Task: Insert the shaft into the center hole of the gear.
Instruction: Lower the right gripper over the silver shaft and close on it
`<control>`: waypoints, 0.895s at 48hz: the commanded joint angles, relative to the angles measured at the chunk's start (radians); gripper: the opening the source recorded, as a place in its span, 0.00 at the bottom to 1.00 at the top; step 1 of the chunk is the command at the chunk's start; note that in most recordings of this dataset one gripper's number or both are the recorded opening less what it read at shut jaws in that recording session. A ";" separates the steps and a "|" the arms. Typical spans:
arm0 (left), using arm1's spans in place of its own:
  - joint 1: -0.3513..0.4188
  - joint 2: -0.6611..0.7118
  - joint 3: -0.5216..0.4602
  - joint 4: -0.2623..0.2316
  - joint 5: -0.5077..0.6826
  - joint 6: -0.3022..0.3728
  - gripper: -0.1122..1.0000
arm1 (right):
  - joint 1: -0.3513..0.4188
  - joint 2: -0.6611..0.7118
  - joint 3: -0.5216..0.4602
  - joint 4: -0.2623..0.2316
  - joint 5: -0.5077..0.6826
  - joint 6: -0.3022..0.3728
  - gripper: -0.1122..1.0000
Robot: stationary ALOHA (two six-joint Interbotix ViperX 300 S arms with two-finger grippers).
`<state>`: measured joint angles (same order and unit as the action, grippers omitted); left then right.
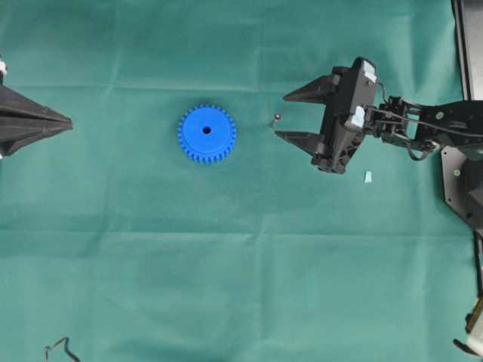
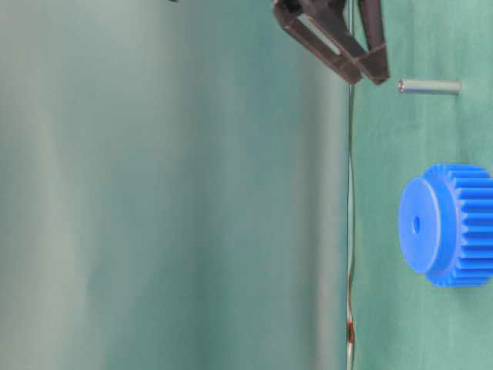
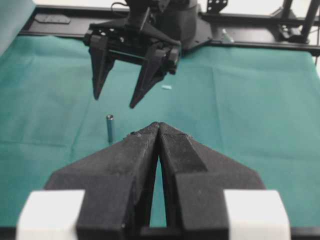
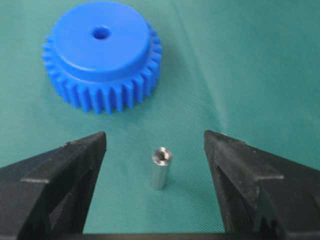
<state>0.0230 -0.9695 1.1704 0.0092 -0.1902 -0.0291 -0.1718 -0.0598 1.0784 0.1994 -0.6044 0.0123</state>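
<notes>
My right gripper grabs the shaft by its top end (image 1: 277, 117) next, so its lower end stays free to enter the gear's center hole (image 1: 207, 130).
The blue gear (image 1: 207, 133) lies flat on the green cloth, its center hole (image 1: 207, 130) facing up and empty. The shaft (image 1: 277, 118) stands upright on the cloth to the gear's right, apart from it. My right gripper (image 1: 281, 116) is open, with one finger on each side of the shaft and its tips just above the shaft's top, touching nothing. The right wrist view shows the shaft (image 4: 160, 167) between the open jaws and the gear (image 4: 102, 55) beyond. My left gripper (image 1: 68, 121) is shut and empty at the far left; its tips (image 3: 158, 125) meet.
A small pale blue scrap (image 1: 368, 176) lies on the cloth under the right arm. A bent metal wire (image 1: 60, 349) lies at the front left corner. Black frame parts (image 1: 462, 181) line the right edge.
</notes>
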 commanded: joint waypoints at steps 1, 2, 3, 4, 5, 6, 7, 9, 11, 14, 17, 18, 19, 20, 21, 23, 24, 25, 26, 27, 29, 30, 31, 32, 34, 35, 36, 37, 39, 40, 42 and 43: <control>0.005 0.006 -0.023 0.005 -0.003 0.000 0.10 | -0.005 0.025 -0.018 0.017 -0.032 0.000 0.82; 0.006 0.006 -0.023 0.003 -0.003 0.000 0.10 | -0.005 0.031 -0.020 0.020 -0.035 0.000 0.82; 0.006 0.006 -0.023 0.003 -0.003 0.000 0.10 | -0.005 0.038 -0.021 0.023 -0.037 0.000 0.82; 0.006 0.006 -0.023 0.005 -0.003 0.000 0.10 | -0.005 0.046 -0.023 0.025 -0.037 0.000 0.82; 0.006 0.006 -0.023 0.005 -0.003 0.000 0.10 | -0.005 0.052 -0.026 0.026 -0.037 0.000 0.82; 0.008 0.006 -0.021 0.005 -0.003 0.000 0.10 | -0.005 0.063 -0.029 0.028 -0.037 0.000 0.82; 0.008 0.006 -0.021 0.005 -0.003 0.000 0.10 | -0.005 0.071 -0.032 0.029 -0.037 0.000 0.82; 0.008 0.006 -0.023 0.003 -0.003 0.000 0.10 | -0.005 0.083 -0.037 0.029 -0.035 0.002 0.82; 0.009 0.006 -0.023 0.003 -0.003 0.000 0.10 | -0.005 0.095 -0.043 0.029 -0.037 0.002 0.82; 0.009 0.006 -0.021 0.003 -0.003 0.000 0.10 | -0.005 0.107 -0.051 0.029 -0.035 0.002 0.82; 0.009 0.006 -0.023 0.003 0.000 0.000 0.10 | -0.003 0.120 -0.055 0.029 -0.037 0.002 0.82; 0.009 0.006 -0.021 0.003 0.003 0.000 0.10 | -0.003 0.121 -0.055 0.029 -0.037 0.002 0.82; 0.011 0.006 -0.023 0.003 0.003 0.000 0.10 | -0.003 0.123 -0.055 0.029 -0.037 0.002 0.81; 0.009 0.006 -0.023 0.005 0.005 0.000 0.10 | -0.003 0.124 -0.055 0.029 -0.038 0.002 0.81; 0.009 0.006 -0.023 0.005 0.005 0.000 0.10 | -0.003 0.123 -0.055 0.029 -0.040 0.002 0.81; 0.009 0.006 -0.023 0.005 0.005 0.000 0.10 | -0.002 0.123 -0.054 0.029 -0.041 0.002 0.80; 0.009 0.006 -0.023 0.005 0.006 0.000 0.10 | -0.002 0.123 -0.054 0.029 -0.041 0.002 0.79; 0.009 0.006 -0.023 0.005 0.006 0.000 0.10 | 0.000 0.124 -0.052 0.029 -0.041 0.002 0.78; 0.009 0.006 -0.023 0.005 0.006 0.000 0.10 | 0.000 0.123 -0.052 0.029 -0.041 0.002 0.77; 0.011 0.006 -0.023 0.003 0.006 0.000 0.10 | 0.002 0.123 -0.052 0.029 -0.041 0.002 0.75; 0.011 0.006 -0.023 0.003 0.006 0.000 0.10 | 0.006 0.123 -0.051 0.029 -0.038 0.003 0.71; 0.011 0.006 -0.023 0.003 0.006 -0.002 0.10 | 0.006 0.123 -0.052 0.029 -0.035 0.003 0.69; 0.011 0.006 -0.023 0.005 0.006 0.000 0.10 | 0.009 0.123 -0.051 0.029 -0.035 0.003 0.66; 0.009 0.006 -0.023 0.003 0.006 0.000 0.10 | 0.011 0.123 -0.051 0.029 -0.035 0.003 0.64; 0.009 0.006 -0.021 0.005 0.006 -0.002 0.10 | 0.012 0.123 -0.051 0.029 -0.035 0.006 0.59; 0.009 0.006 -0.023 0.005 0.006 -0.002 0.10 | 0.014 0.123 -0.051 0.029 -0.035 0.006 0.55; 0.009 0.006 -0.023 0.003 0.008 0.000 0.10 | 0.015 0.123 -0.049 0.029 -0.035 0.006 0.52; 0.011 0.006 -0.023 0.003 0.008 -0.002 0.10 | 0.017 0.123 -0.049 0.029 -0.035 0.006 0.48; 0.011 0.006 -0.023 0.003 0.006 0.000 0.10 | 0.018 0.123 -0.051 0.029 -0.035 0.006 0.41; 0.009 0.006 -0.023 0.005 0.008 -0.002 0.10 | 0.020 0.123 -0.051 0.029 -0.035 0.006 0.37; 0.011 0.006 -0.023 0.003 0.009 -0.002 0.10 | 0.020 0.123 -0.052 0.029 -0.035 0.008 0.30; 0.011 0.006 -0.025 0.005 0.011 -0.002 0.10 | 0.020 0.123 -0.054 0.029 -0.035 0.008 0.28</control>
<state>0.0291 -0.9695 1.1704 0.0107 -0.1779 -0.0291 -0.1549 0.0721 1.0370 0.2270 -0.6320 0.0184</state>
